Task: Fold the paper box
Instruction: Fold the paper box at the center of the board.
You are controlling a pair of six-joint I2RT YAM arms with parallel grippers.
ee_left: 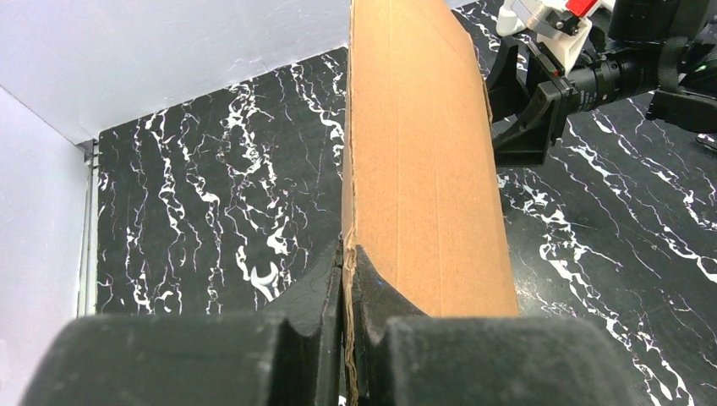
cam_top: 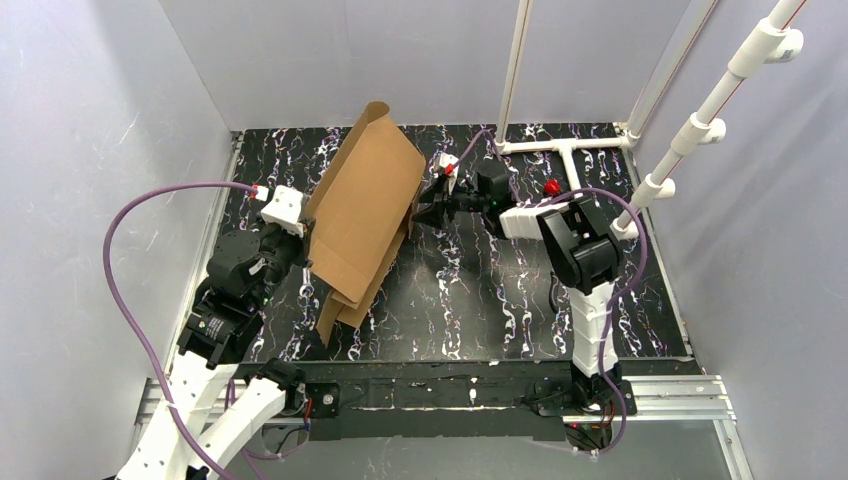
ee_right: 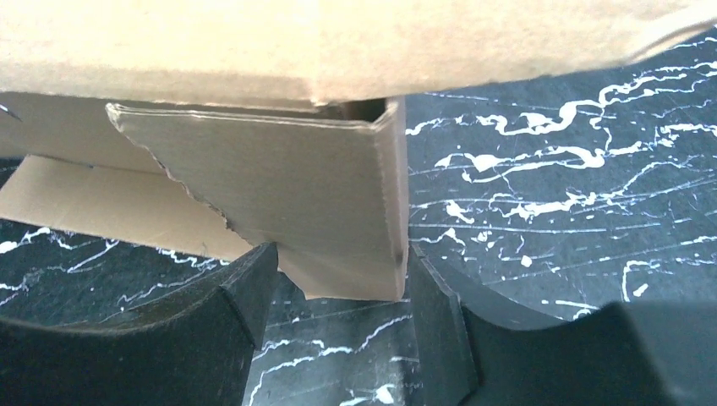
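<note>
The folded-down flap along its crease [cam_top: 412, 218] [ee_right: 369, 256] will be grabbed next by my right gripper to fold the paper box, and the large panel will stay held in my left gripper.
The paper box [cam_top: 365, 200] is a brown cardboard sheet held up on edge, tilted, over the left middle of the black marbled table [cam_top: 480, 300]. My left gripper [cam_top: 300, 250] is shut on its near left edge; in the left wrist view both fingers pinch the corrugated edge [ee_left: 347, 262] and the panel [ee_left: 423, 152] rises ahead. My right gripper [cam_top: 418, 212] is at the box's right side. In the right wrist view its jaws [ee_right: 342, 262] stand wide around a folded-down flap [ee_right: 279, 186], the right finger [ee_right: 431, 296] against the flap's crease. The right gripper [ee_left: 524, 110] also shows beyond the panel.
A white pipe frame [cam_top: 565, 150] stands at the back right, with a red knob [cam_top: 551, 186] near it. Grey walls close in the table on three sides. A purple cable [cam_top: 130, 220] loops left of the left arm.
</note>
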